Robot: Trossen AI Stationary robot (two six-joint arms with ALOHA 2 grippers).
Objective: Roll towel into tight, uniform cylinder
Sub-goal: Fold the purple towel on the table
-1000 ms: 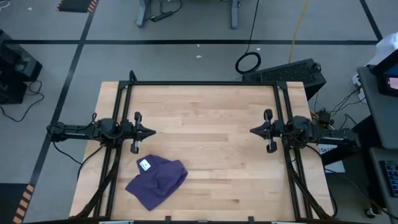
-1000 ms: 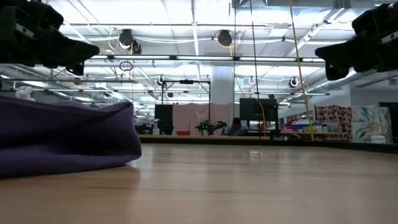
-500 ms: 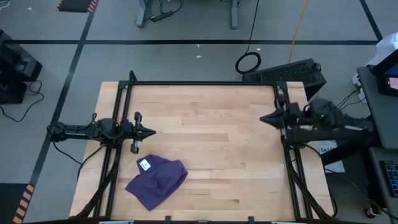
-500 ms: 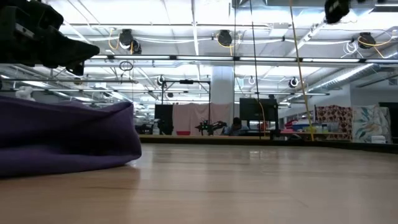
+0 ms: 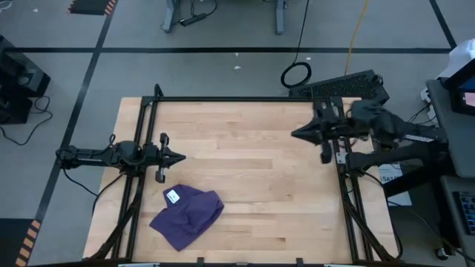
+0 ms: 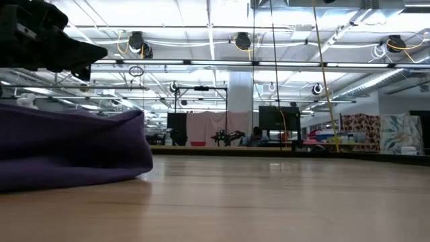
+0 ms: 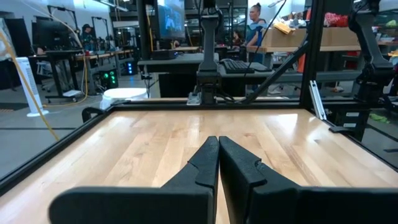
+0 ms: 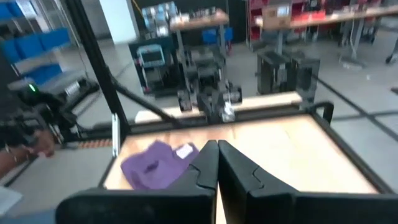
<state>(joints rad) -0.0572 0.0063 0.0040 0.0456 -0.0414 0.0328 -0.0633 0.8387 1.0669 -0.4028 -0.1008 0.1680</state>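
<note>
The left gripper picks up the purple towel (image 5: 187, 215) by its corner with the white tag (image 5: 173, 196) next, to open it out flat before rolling.
The purple towel (image 5: 187, 215) lies crumpled in a loose heap on the wooden table (image 5: 245, 178) near its near left corner, its white tag (image 5: 173, 196) facing up at its far left. It also shows in the low view (image 6: 70, 149) and the right wrist view (image 8: 155, 165). My left gripper (image 5: 180, 157) is shut and empty above the table's left side, just beyond the towel. My right gripper (image 5: 295, 134) is shut and empty, raised above the table's right side and pointing toward the left.
A black metal frame (image 5: 245, 99) runs along the table's far, left and right edges. A black box-shaped case (image 5: 341, 85) sits beyond the far right corner. Bare wood fills the middle of the table between the two grippers.
My right gripper has risen out of the low view, swung toward the table's far edge and then reached a little toward the left, still shut. The towel and my left arm have kept still.
</note>
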